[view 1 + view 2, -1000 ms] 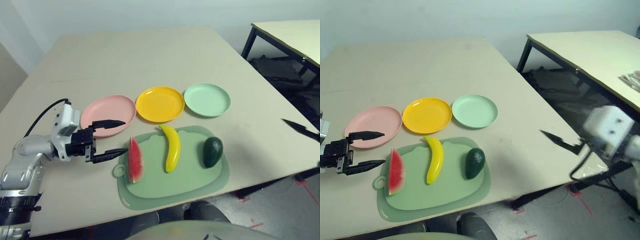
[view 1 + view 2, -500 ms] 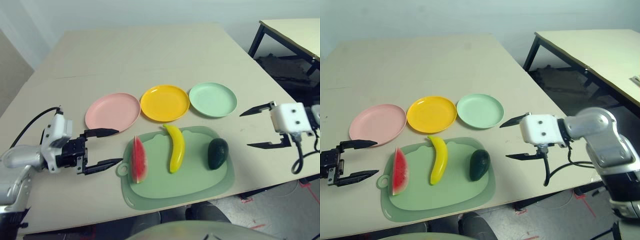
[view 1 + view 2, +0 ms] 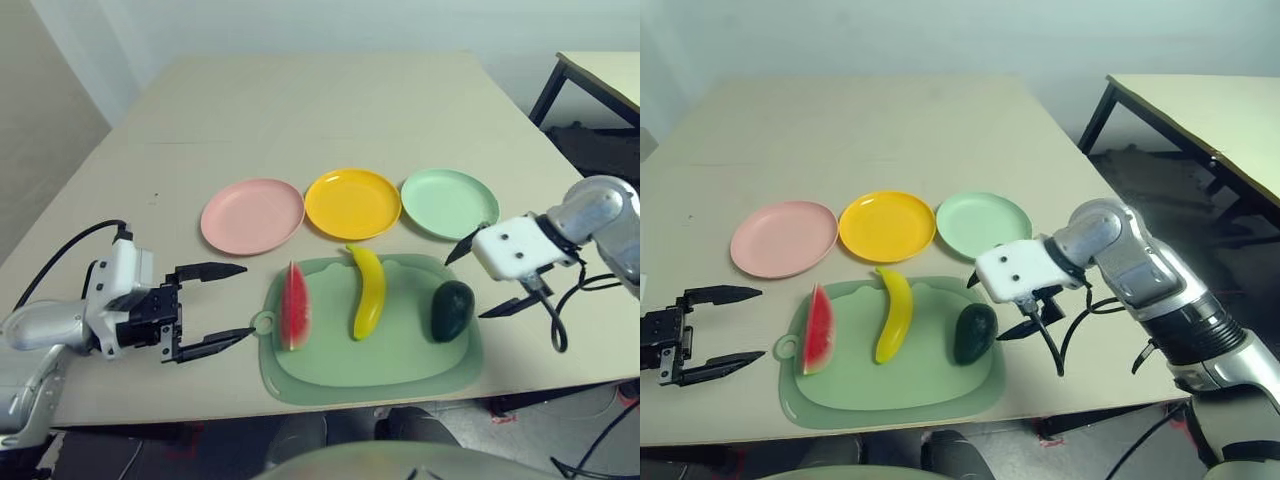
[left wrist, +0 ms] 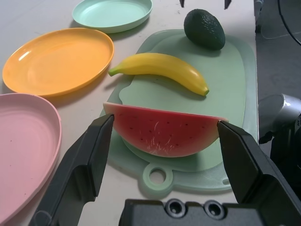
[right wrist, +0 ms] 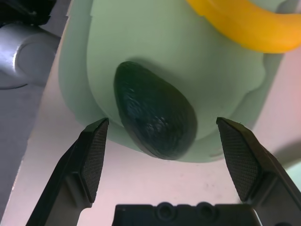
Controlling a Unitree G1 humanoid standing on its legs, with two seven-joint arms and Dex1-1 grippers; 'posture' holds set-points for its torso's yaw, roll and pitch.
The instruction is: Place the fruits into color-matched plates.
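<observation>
The dark avocado (image 3: 452, 309) (image 5: 157, 113) is still out of reach of my right gripper's fingers, so they would miss it if I closed now. My right gripper should first move down about 5 cm.
Three fruits lie on a pale green mat (image 3: 330, 372): a watermelon wedge (image 3: 292, 319) at its left, a yellow banana (image 3: 368, 303) in the middle, a dark avocado (image 3: 452, 309) at its right. Beyond the mat stand a pink plate (image 3: 252, 215), a yellow plate (image 3: 352, 203) and a mint green plate (image 3: 449, 203), all bare. My left gripper (image 3: 248, 300) is open just left of the mat, its fingers (image 4: 89, 155) framing the watermelon (image 4: 164, 134) from a short distance. My right gripper (image 3: 465, 289) is open close beside the avocado (image 5: 157, 113), not touching it.
The beige table (image 3: 300, 110) stretches far behind the plates. The mat sits close to the table's near edge. A second table (image 3: 1210, 110) stands off to the right across a gap of dark floor.
My right arm has swung in from the right and now has its open gripper next to the avocado. The camera has shifted. My left gripper stays open left of the watermelon.
</observation>
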